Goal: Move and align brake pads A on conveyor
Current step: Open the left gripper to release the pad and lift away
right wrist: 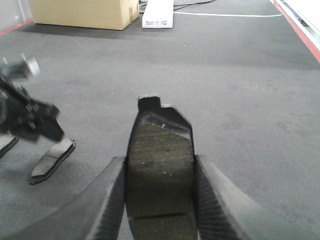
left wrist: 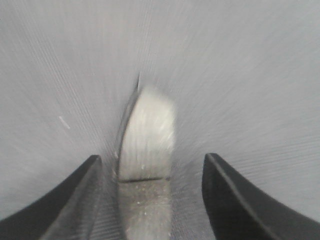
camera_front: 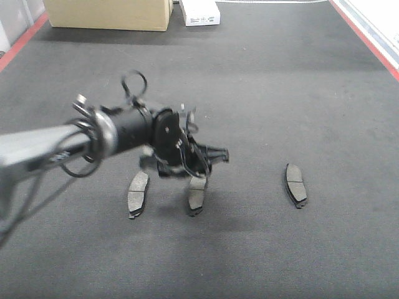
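Observation:
The middle brake pad needs to stay where it lies while my open left gripper next lifts away from it, so that the brake pads get aligned on the conveyor.
Three brake pads lie lengthwise on the dark grey conveyor (camera_front: 249, 93): a left one (camera_front: 138, 193), a middle one (camera_front: 197, 194) and a right one (camera_front: 296, 184). My left gripper (camera_front: 198, 174) hangs low over the middle pad. In the blurred left wrist view that pad (left wrist: 147, 145) lies between the open jaws of my left gripper (left wrist: 151, 156), untouched. My right gripper (right wrist: 160, 160) is shut on a fourth pad (right wrist: 160, 165), with a finger against each long side, above the belt. It is out of the front view. The middle pad also shows in the right wrist view (right wrist: 52, 159).
A cardboard box (camera_front: 109, 14) and a small white box (camera_front: 201, 12) stand at the belt's far end. Red side edges run along the left (camera_front: 19, 43) and right (camera_front: 374, 43). My left arm (camera_front: 56, 149) reaches in from the left.

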`<state>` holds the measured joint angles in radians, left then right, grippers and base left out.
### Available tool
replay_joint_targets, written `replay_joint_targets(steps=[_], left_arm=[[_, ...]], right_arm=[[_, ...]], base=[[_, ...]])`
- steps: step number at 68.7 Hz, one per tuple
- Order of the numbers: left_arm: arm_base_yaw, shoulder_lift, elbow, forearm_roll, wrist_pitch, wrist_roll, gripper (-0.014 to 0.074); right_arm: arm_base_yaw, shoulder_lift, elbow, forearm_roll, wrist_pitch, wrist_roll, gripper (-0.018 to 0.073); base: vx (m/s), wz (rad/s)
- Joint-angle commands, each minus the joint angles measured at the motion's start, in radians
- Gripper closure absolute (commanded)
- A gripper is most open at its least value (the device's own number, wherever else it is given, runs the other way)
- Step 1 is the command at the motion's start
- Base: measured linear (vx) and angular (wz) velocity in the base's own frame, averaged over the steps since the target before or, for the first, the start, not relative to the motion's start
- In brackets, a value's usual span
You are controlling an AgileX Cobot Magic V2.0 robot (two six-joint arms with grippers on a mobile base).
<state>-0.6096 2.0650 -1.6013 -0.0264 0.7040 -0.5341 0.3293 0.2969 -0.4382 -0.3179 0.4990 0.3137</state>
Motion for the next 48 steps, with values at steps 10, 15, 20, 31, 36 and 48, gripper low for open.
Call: replay_joint_targets(steps=[10,15,20,31,36,48], left_arm=[[-0.03,-0.195,0.005,0.198,-0.01,-0.009,0.0164],[-0.043,-0.25,0.056,0.234,-0.04,-0.009,0.0164],[-0.052,-0.314,0.133,0.24,-0.087,-0.009,0.0164],[-0.055,-0.499,0.324,0.24,-0.217,-0.006,0.0171],[-0.054,-0.588,0.416,0.244,-0.266,0.005,0.0198],[-0.053,-0.815,0.65,0.244,-0.362,0.048,0.0328]], right_arm=[[-0.001,0.008,-0.029,-0.024,-0.089,-0.007,0.0528],[-0.001,0.008,-0.029,-0.024,-0.089,-0.007,0.0528],[-0.001,0.008,-0.029,-0.024,-0.089,-0.007,0.0528],[-0.001,0.008,-0.029,-0.024,-0.089,-0.007,0.0528],[-0.001,0.008,-0.029,-0.024,-0.089,-0.007,0.0528],[-0.001,0.008,-0.029,-0.024,-0.089,-0.007,0.0528]], base=[[0.0,0.0],[0.0,0.0],[0.0,0.0],[0.0,0.0],[0.0,0.0],[0.0,0.0]])
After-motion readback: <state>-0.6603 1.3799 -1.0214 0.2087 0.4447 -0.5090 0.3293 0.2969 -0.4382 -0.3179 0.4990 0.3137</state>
